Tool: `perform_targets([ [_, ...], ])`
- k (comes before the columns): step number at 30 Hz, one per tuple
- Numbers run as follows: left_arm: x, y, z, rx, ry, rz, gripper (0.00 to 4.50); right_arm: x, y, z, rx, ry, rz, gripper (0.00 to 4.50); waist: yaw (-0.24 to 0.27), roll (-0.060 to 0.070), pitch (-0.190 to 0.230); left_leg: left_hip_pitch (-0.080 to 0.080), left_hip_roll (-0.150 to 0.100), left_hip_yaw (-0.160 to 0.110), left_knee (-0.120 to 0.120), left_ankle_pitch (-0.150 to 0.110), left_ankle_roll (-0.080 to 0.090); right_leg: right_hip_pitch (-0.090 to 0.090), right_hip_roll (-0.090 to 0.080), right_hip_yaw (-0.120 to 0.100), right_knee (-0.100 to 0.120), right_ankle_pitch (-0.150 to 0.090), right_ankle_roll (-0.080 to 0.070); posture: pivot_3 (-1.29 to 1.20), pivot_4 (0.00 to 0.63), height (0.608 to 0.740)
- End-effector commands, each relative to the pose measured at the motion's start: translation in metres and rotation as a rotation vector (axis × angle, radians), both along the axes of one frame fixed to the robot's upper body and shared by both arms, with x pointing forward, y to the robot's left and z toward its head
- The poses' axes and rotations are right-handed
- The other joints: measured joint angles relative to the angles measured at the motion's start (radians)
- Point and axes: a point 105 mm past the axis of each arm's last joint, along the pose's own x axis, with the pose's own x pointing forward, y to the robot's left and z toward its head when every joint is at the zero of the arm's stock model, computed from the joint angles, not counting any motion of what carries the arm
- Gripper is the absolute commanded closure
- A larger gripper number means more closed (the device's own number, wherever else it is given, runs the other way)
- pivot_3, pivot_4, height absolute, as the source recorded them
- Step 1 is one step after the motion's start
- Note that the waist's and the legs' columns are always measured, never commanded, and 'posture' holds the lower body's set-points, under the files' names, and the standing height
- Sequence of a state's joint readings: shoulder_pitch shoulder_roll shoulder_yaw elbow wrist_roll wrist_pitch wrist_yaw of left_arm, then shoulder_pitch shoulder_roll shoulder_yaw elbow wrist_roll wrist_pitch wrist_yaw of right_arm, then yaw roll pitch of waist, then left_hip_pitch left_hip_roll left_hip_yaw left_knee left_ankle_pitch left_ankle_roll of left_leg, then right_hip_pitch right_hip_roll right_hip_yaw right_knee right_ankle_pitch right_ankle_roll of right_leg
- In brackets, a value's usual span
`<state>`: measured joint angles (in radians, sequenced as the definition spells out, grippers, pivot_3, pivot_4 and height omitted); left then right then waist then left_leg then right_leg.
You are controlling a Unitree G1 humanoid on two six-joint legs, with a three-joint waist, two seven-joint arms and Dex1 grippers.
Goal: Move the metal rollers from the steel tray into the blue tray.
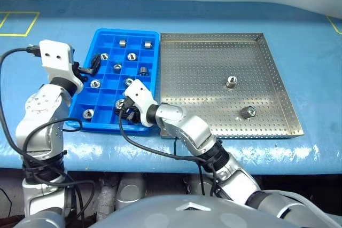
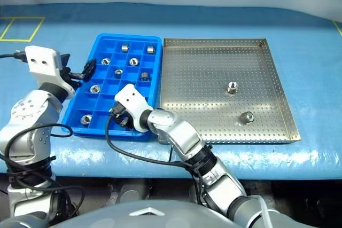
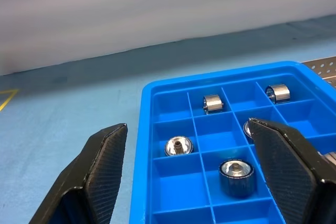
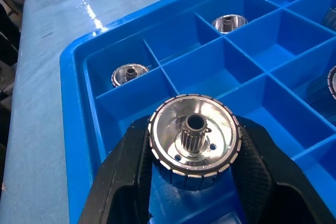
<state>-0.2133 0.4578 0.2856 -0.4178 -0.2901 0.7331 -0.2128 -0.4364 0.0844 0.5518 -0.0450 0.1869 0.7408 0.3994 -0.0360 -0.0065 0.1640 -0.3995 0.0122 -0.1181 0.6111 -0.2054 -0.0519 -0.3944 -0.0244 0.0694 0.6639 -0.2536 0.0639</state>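
Observation:
My right gripper should open now. The roller's lower edge is over the blue tray's near section, so the roller would rest in the blue tray.
Two metal rollers (image 1: 231, 82) (image 1: 247, 112) lie on the perforated floor of the steel tray (image 1: 203, 57), right of centre. The blue tray (image 1: 128, 31) sits against its left side, with several rollers (image 1: 132, 56) spread over its compartments. My right gripper (image 1: 127, 111) reaches across to the blue tray's near end. It is shut on one roller (image 4: 193, 137), held end-up just above a near compartment. My left gripper (image 1: 92, 63) hangs level at the blue tray's left rim, jaws wide open and holding nothing; through them show several seated rollers (image 3: 237, 174).
Both trays rest on a blue-covered table (image 1: 310, 52) with yellow tape marks (image 1: 18, 24) at the far left. A black cable (image 1: 144, 145) loops from my right wrist over the table's front edge.

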Motion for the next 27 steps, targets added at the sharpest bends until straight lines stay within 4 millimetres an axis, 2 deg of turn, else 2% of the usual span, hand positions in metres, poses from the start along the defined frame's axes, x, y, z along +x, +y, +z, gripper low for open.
perform_targets([
  [1,-0.003,-0.001,0.012,0.021,-0.047,-0.001,0.47,-0.002,-0.001,-0.009,-0.008,0.037,0.002,2.67,0.0,0.0,0.0,0.0,0.0,0.0,0.0,0.0,0.0,0.0,0.0,0.0,0.0,0.0,0.001,0.07,0.15,0.74],
  [9,0.0,-0.006,0.009,0.016,-0.035,-0.017,0.47,-0.008,0.001,-0.007,-0.016,0.008,0.06,2.67,0.0,-0.001,0.0,0.0,0.0,0.0,0.0,0.0,0.0,0.001,0.0,0.0,0.0,-0.002,0.003,0.07,0.15,0.74],
  [15,0.001,-0.013,0.004,0.009,-0.022,-0.048,0.47,-0.004,-0.003,-0.004,-0.005,-0.03,0.036,0.88,0.001,-0.001,0.0,0.0,0.0,0.0,0.0,0.0,0.0,0.001,0.0,0.0,0.0,-0.002,0.003,0.05,0.15,0.74],
  [17,0.002,-0.018,0.002,0.003,-0.017,-0.063,0.47,0.002,-0.009,0.002,0.018,-0.046,-0.003,0.88,0.001,-0.001,0.0,0.0,0.0,0.0,0.0,0.0,0.0,0.001,0.0,0.0,0.0,-0.002,0.003,0.04,0.15,0.74],
  [20,0.005,-0.03,0.0,-0.024,-0.013,-0.101,0.47,0.012,-0.022,0.024,0.104,-0.089,-0.088,0.88,0.003,-0.001,0.0,0.0,-0.001,0.0,0.001,0.0,0.0,0.001,0.0,0.0,0.0,-0.002,0.003,0.03,0.15,0.74],
  [22,0.009,-0.051,0.0,-0.059,-0.016,-0.187,0.47,0.017,-0.036,0.046,0.165,-0.148,-0.146,0.88,0.002,-0.001,0.0,0.0,-0.001,0.0,0.001,0.0,0.0,0.001,-0.001,0.0,0.0,-0.002,0.003,0.02,0.15,0.74],
  [23,0.012,-0.068,0.0,-0.095,-0.019,-0.248,0.47,0.022,-0.048,0.058,0.184,-0.194,-0.2,0.88,0.006,-0.001,0.0,-0.001,-0.001,0.0,0.001,0.0,0.0,0.001,-0.001,0.0,0.0,-0.002,0.003,0.01,0.15,0.74],
  [24,0.015,-0.089,0.0,-0.131,-0.017,-0.33,0.47,0.028,-0.066,0.07,0.196,-0.244,-0.276,0.88,0.007,-0.001,0.0,-0.001,-0.001,-0.001,0.001,0.0,0.0,0.001,-0.001,0.0,0.0,-0.002,0.003,0.0,0.15,0.74],
  [25,0.017,-0.103,0.001,-0.152,-0.015,-0.381,0.47,0.031,-0.077,0.078,0.199,-0.274,-0.327,0.88,0.01,-0.001,0.0,-0.001,-0.001,-0.001,0.002,0.0,0.0,0.001,-0.001,0.0,-0.001,-0.001,0.004,-0.01,0.15,0.74],
  [27,0.025,-0.143,-0.006,-0.115,0.001,-0.499,0.47,0.043,-0.118,0.089,0.153,-0.358,-0.514,0.88,0.009,-0.001,-0.001,-0.002,-0.002,-0.002,0.002,0.0,0.0,0.001,-0.001,0.0,-0.001,-0.001,0.004,-0.04,0.15,0.74],
])
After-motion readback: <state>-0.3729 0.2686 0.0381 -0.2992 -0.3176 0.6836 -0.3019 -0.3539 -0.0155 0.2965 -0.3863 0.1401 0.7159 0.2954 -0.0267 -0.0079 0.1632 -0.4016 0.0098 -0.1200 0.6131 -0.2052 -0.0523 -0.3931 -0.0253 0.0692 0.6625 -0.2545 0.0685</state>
